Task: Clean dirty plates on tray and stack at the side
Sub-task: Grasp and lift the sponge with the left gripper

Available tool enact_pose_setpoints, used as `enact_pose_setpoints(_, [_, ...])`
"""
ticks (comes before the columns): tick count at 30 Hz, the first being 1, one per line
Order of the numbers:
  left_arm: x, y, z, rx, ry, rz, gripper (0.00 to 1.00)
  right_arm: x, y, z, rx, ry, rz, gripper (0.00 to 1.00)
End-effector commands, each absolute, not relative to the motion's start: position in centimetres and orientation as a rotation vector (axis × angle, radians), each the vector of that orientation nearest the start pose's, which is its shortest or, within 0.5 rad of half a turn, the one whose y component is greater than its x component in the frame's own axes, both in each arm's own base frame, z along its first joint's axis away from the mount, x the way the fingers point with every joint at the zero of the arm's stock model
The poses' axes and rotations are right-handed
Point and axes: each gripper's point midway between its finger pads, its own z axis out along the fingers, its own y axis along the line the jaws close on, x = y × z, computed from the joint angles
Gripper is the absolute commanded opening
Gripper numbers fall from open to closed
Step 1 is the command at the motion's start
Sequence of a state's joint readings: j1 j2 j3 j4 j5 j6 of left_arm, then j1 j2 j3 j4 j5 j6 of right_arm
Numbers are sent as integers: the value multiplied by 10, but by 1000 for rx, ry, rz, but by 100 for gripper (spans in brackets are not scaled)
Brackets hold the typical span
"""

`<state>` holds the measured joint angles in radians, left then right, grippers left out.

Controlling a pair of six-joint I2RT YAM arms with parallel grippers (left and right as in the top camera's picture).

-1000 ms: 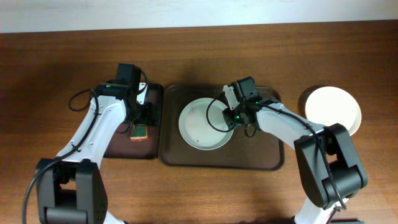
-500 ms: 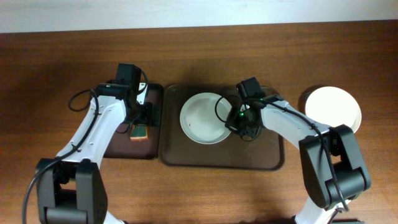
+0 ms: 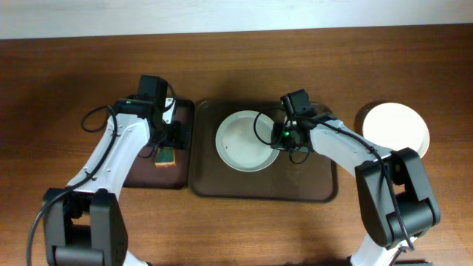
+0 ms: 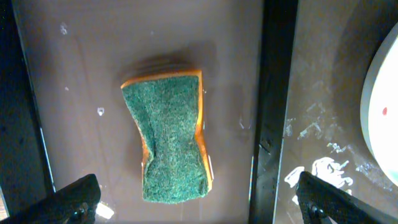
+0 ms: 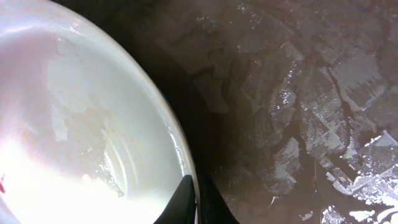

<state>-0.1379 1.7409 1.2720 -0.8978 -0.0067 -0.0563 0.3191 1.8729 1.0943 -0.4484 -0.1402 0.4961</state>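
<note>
My left gripper will hold the green-and-orange sponge across its narrow middle (image 3: 165, 153) (image 4: 171, 138) next, so the sponge's wide end stays free to wipe the plate.
One white plate (image 3: 247, 140) lies on the dark-brown tray (image 3: 310, 185), left of its middle. My right gripper (image 3: 283, 140) is shut on this plate's right rim. In the right wrist view its fingers (image 5: 198, 200) pinch the rim, one inside and one outside the plate (image 5: 74, 124), and a dark-red smear shows at the far left edge. The plate's edge with a red spot also shows in the left wrist view (image 4: 385, 93). Other white plates (image 3: 395, 129) sit stacked on the table at the right. My left gripper (image 4: 198, 208) is open just above the green-and-orange sponge (image 4: 171, 143).
The sponge (image 3: 166, 157) lies on the smaller dark tray (image 3: 140, 174), which adjoins the big tray's left side. The big tray's bare right half (image 5: 311, 93) is wet and streaked. Brown table surrounds both trays.
The plate has shifted a little to the right and toward the back of the tray, held by my right gripper, whose wrist has turned. The left arm has not moved.
</note>
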Motion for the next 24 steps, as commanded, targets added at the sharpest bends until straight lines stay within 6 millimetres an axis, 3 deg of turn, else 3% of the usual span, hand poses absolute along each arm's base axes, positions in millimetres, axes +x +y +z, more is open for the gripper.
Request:
enact_pose_setpoints(1, [364, -51, 78, 118, 2904, -40, 92, 363, 140, -4, 210, 2880, 336, 4])
enact_pose_setpoints(4, [362, -51, 66, 118, 2900, -40, 84, 361, 139, -5, 212, 2892, 330, 4])
enact_pose_setpoints(5, [359, -50, 61, 117, 2906, -40, 75, 360, 139, -5, 212, 2895, 328, 4])
enact_pose_setpoints(13, [349, -48, 37, 106, 2916, -33, 63, 360, 139, -5, 213, 2896, 328, 4])
enact_pose_setpoints(16, [346, -39, 30, 15, 2919, 25, 61, 359, 139, -5, 214, 2898, 326, 4])
enact_pose_setpoints(24, [347, -39, 27, -29, 2905, 22, 61, 359, 139, -6, 214, 2900, 326, 4])
